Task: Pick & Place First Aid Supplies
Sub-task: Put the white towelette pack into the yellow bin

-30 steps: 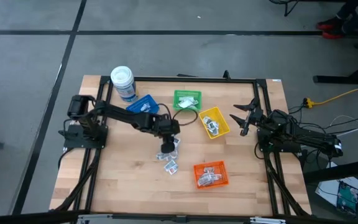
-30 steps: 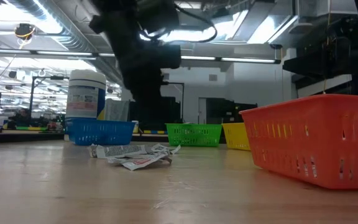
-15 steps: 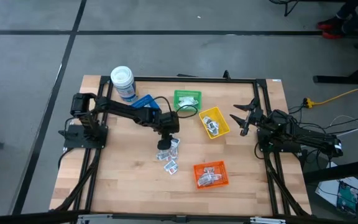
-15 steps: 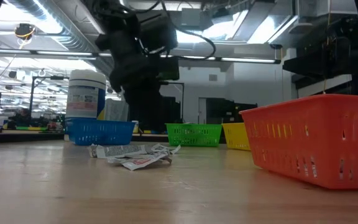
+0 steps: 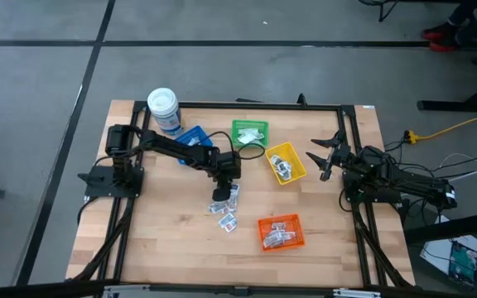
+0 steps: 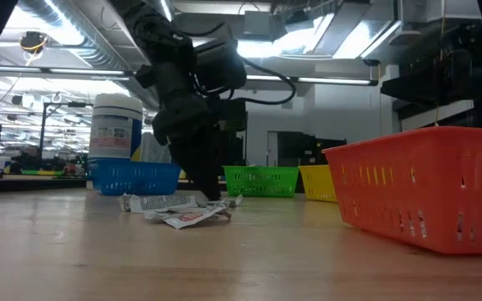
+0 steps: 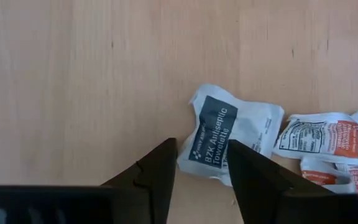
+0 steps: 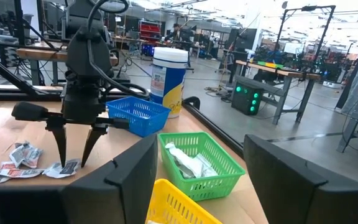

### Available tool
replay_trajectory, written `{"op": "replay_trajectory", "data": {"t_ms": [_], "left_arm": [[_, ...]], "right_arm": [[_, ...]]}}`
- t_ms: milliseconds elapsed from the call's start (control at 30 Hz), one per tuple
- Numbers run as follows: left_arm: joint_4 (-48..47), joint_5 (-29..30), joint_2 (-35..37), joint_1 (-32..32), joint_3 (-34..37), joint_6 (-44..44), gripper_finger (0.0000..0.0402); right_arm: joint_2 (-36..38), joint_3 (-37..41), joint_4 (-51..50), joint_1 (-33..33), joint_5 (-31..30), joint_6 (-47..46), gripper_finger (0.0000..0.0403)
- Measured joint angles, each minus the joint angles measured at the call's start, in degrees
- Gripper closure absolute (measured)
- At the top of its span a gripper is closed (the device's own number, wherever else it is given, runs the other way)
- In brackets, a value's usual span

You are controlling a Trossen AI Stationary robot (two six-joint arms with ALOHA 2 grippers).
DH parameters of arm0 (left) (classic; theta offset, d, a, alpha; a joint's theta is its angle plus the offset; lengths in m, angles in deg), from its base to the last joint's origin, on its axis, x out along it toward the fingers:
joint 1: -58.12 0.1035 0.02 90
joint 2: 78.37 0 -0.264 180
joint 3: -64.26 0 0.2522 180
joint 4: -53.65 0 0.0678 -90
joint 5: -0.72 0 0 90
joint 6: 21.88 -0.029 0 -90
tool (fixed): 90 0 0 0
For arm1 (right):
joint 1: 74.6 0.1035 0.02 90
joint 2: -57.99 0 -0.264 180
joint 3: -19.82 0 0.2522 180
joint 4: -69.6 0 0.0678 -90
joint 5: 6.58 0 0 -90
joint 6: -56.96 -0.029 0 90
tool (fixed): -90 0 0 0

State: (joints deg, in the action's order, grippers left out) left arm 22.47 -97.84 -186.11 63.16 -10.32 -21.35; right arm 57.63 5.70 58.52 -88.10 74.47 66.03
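My left gripper closes on the white packet next, since the fingers reach down to the wood around the dark blue label's end [image 7: 206,153].
Several small white and grey packets [image 5: 227,207] lie in a loose pile on the wooden table, also seen in the low view [image 6: 182,209]. My left gripper [image 5: 219,197] points down over the pile's far end, open. Its fingertips [image 7: 201,149] stand on either side of the near end of a white packet with a dark blue label [image 7: 219,134]. Orange-printed packets [image 7: 319,137] lie beside it. My right gripper [image 5: 321,157] is open and empty, held above the table near its right edge. My left gripper comes from above, pointing down, with one finger [image 7: 160,165] beside the blue-labelled packet's end and the other [image 7: 244,168] at its edge. The packet lies flat on the table. I cannot tell whether the fingers touch it.
A blue bin [image 5: 190,136], a green bin [image 5: 249,132] and a yellow bin [image 5: 286,163] stand in a row at the far side, and an orange bin [image 5: 281,233] near the front. The green, yellow and orange bins hold packets. A white-lidded jar [image 5: 163,109] stands far left.
My left gripper has come down from above the pile until its fingertips stand at table height by the packets, fingers still pointing down. The packets have not moved.
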Motion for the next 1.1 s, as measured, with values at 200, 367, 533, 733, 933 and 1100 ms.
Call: {"op": "replay_trajectory", "data": {"t_ms": [200, 367, 533, 733, 933, 1100], "left_arm": [[-0.08, 0.77, 0.2, -0.02, 0.06, 1.61, 0.0324], [-0.15, 0.71, 0.2, -0.07, 0.11, 4.99, 0.0392], [-0.89, 0.37, 0.31, -0.07, -0.38, 7.49, 0.0397], [-1.79, -0.07, 0.24, -0.1, -4.86, 7.77, 0.0399], [-2.08, 0.41, 0.25, -0.04, -10.54, 5.38, 0.0399], [-2.57, 3.06, 0.31, 0.11, -14.45, 2.71, 0.0399]], "right_arm": [[0.0, 0.0, -0.02, 0.02, -0.01, 0.0, 0.0166], [0.0, 0.0, 0.0, 0.0, -0.02, 0.01, 0.0166], [0.0, 0.0, 0.0, 0.01, -0.01, 0.01, 0.0166], [0.0, 0.0, 0.0, 0.0, -0.02, 0.01, 0.0166], [0.0, 0.0, -0.01, 0.0, -0.02, 0.01, 0.0166], [0.0, 0.0, 0.0, 0.0, -0.02, 0.0, 0.0166]]}}
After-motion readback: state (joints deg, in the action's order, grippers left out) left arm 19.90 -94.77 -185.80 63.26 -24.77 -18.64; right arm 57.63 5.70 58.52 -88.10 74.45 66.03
